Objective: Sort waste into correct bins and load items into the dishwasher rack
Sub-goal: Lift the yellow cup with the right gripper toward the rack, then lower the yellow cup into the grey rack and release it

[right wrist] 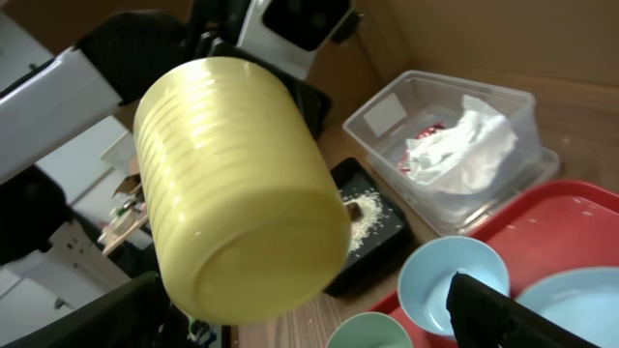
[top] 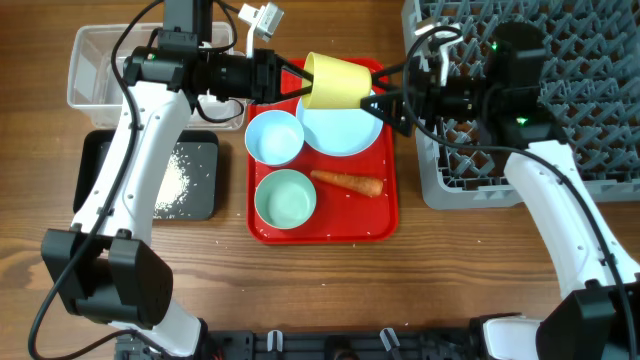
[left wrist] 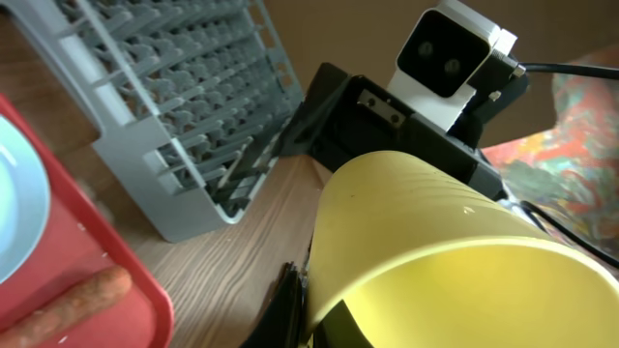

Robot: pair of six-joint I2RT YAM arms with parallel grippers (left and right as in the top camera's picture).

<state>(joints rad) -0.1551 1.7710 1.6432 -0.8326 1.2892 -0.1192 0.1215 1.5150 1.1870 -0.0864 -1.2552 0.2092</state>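
The yellow cup should go into the dishwasher rack [top: 590, 110] with its opening down, so I should next grab it with my right gripper around its base [top: 366, 84], opposite my left gripper's hold on the cup's rim.
The yellow cup [top: 338, 82] hangs on its side above the red tray [top: 385, 215]. My left gripper [top: 303, 85] is shut on its rim [left wrist: 387, 280], one finger [left wrist: 290, 309] outside the wall. From the right, my right gripper [top: 378, 88] stands open, its fingers [right wrist: 503, 314] on either side of the cup's base [right wrist: 242, 193] without touching it. On the tray lie the pale blue plate [top: 340, 130], the white-blue bowl [top: 275, 137], the green bowl [top: 285, 197] and the carrot [top: 348, 182]. The grey dishwasher rack [top: 590, 110] stands at the right.
At the left, the black tray [top: 200, 175] holds white grains [top: 175, 180] and a brown lump [right wrist: 366, 205]. Behind it, the clear tub [top: 105, 65] contains crumpled white paper [right wrist: 455, 145]. A few grains lie on the wood beside the black tray.
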